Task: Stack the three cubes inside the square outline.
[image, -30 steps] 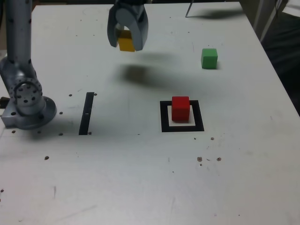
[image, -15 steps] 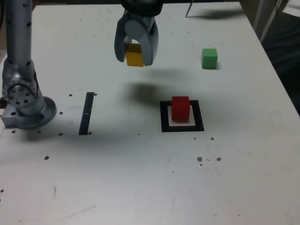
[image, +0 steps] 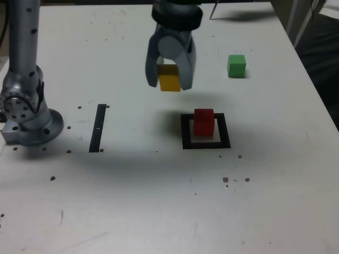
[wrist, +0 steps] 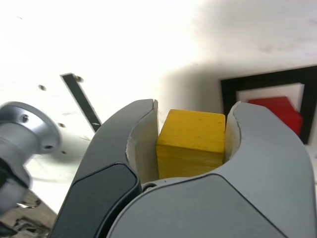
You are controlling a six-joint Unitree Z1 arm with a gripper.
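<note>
The yellow cube [image: 170,80] hangs in the air beside and above the red cube, so it stays in my gripper for now. I should move it about 8 cm across, over the red cube, and lower it about 3 cm before letting go.
My gripper [image: 170,84] is shut on the yellow cube [image: 170,80] and holds it in the air, to the exterior view's left of and behind the square outline [image: 206,144]. In the wrist view the yellow cube [wrist: 192,141] sits clamped between the two grey jaws. The red cube [image: 204,121] stands inside the black square outline; the wrist view shows the red cube [wrist: 280,110] in the square outline [wrist: 262,81] too. The green cube [image: 236,66] rests alone on the table at the back, on the exterior view's right.
A straight black tape strip [image: 98,127] lies on the white table [image: 159,196] at the exterior view's left, near the arm's grey base [image: 26,114]. The table's right edge [image: 312,79] runs to the right of the green cube.
The gripper has carried the yellow cube toward the exterior view's right and slightly forward, closer to the square outline. The red and green cubes have stayed in place.
</note>
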